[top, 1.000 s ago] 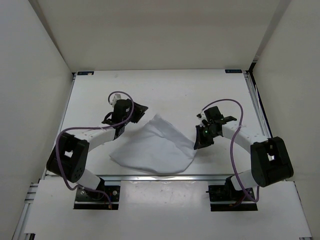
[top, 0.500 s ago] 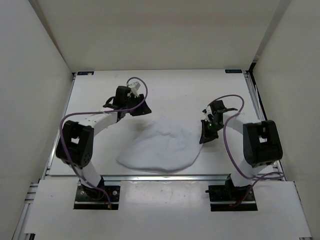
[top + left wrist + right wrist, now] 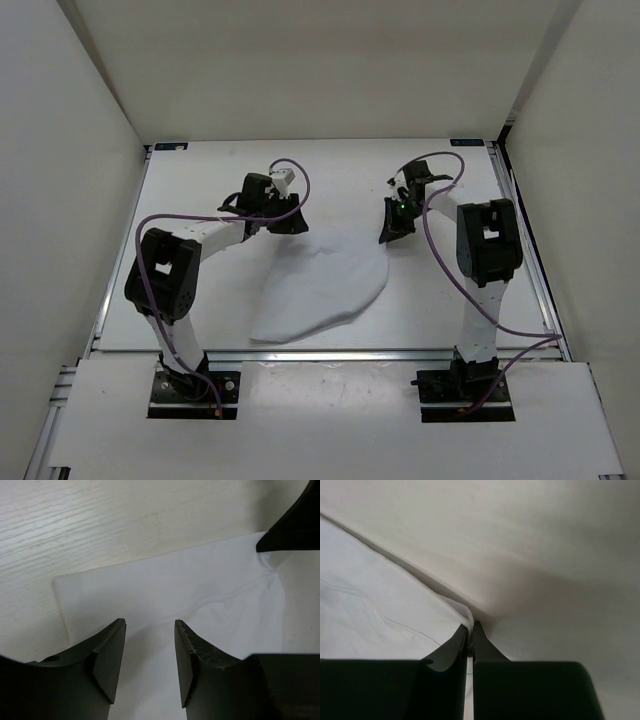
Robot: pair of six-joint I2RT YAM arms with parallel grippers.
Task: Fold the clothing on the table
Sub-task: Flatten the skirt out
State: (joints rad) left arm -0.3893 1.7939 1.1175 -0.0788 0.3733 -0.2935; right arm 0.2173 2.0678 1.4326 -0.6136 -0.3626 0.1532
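The white clothing's free far corner (image 3: pixel 284 238) (image 3: pixel 61 583) is opposite my right gripper's corner, so I need to grab it next with my left gripper. That edge of the clothing will then be stretched to fold evenly.
The white clothing (image 3: pixel 325 285) lies wrinkled on the table (image 3: pixel 190 190), reaching from the middle toward the near edge. My left gripper (image 3: pixel 291 222) hovers over its far left corner, open; in the left wrist view the clothing (image 3: pixel 200 592) lies flat under the left gripper (image 3: pixel 150 623), with nothing pinched. My right gripper (image 3: pixel 388 233) is at the cloth's far right corner. Seen from the right wrist, the right gripper (image 3: pixel 470 626) is shut on a thin raised edge of the clothing (image 3: pixel 375 600). The right gripper's dark tip (image 3: pixel 295 527) also shows in the left wrist view.
Aluminium rails (image 3: pixel 522 225) run along the table's right side and near edge. White walls (image 3: pixel 60 150) enclose the left, back and right. Purple cables (image 3: pixel 440 215) loop off both arms above the table. Bare tabletop (image 3: pixel 545 545) lies beyond the held edge.
Both grippers have moved toward the far side of the table. The clothing has been drawn away from the near edge and now lies longer and narrower. The left jaws stay open.
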